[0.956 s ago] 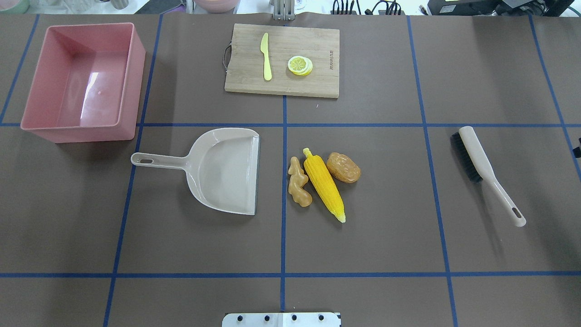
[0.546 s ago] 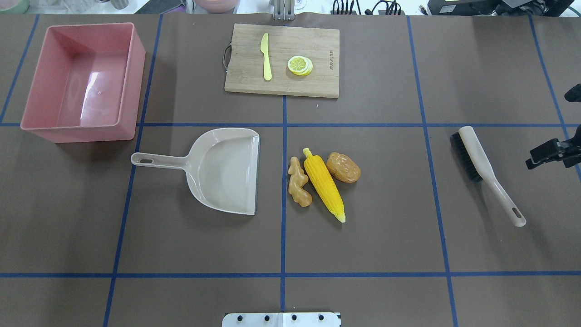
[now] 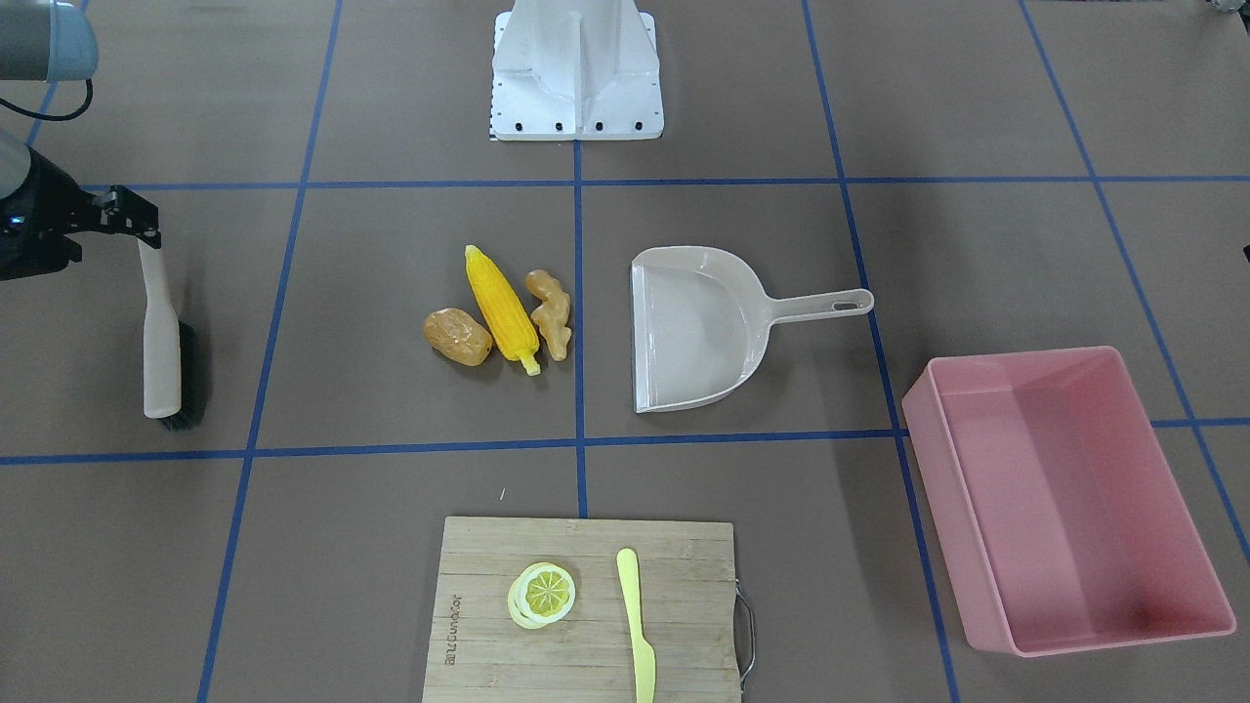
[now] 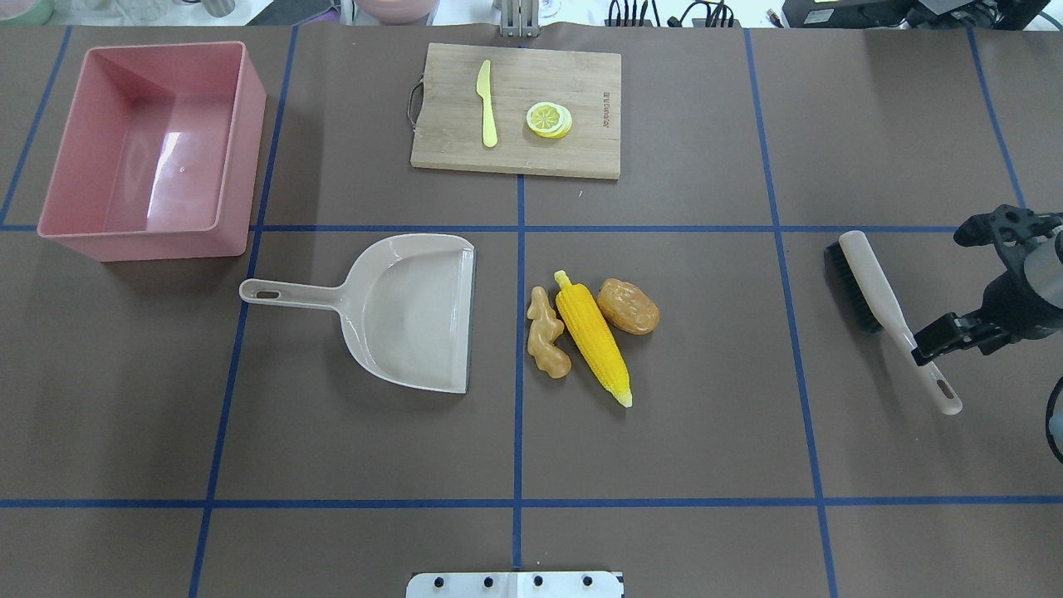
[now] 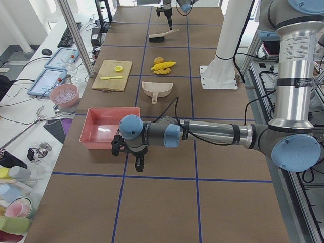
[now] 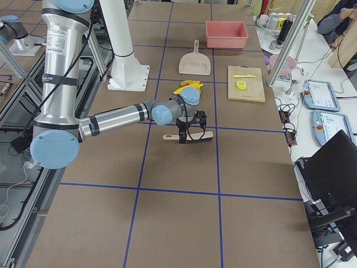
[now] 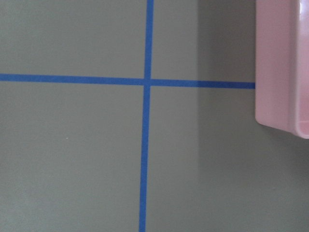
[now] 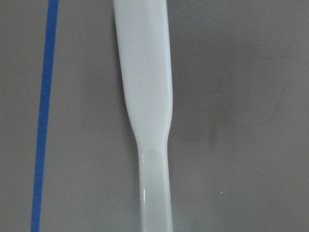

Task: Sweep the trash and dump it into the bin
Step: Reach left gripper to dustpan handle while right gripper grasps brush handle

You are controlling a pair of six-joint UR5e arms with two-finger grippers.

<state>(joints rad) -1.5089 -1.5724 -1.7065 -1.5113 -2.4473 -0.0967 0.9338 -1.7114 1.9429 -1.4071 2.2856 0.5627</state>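
The brush (image 3: 161,342) gets wider toward its broad back with bristles, so my right gripper should grab the thin handle (image 3: 150,256) next.
The trash lies mid-table: a yellow corn cob (image 4: 591,336) (image 3: 500,308), a brown-orange potato lump (image 4: 629,306) (image 3: 457,338) and a tan ginger root (image 4: 546,334) (image 3: 550,312). The pink bin (image 4: 149,245) (image 3: 945,488) stands empty at the far left. My right gripper (image 4: 934,345) (image 3: 127,220) hangs open over the thin end of the brush (image 4: 872,282) (image 3: 161,342) handle, which fills the right wrist view (image 8: 145,96). My left gripper (image 5: 137,164) shows in the exterior left view, near the bin's end, and it is open. The left wrist view shows the bin's corner (image 7: 282,63).
A beige dustpan (image 4: 415,316) (image 3: 693,332) lies just left of the trash, with its open edge toward the trash and its handle pointing left. A wooden cutting board (image 4: 581,83) at the far side holds a yellow knife (image 4: 487,104) and a lemon slice (image 4: 549,119).
My right arm has come in from the right edge and moved down over the brush handle. The trash, dustpan, brush and bin have not moved.
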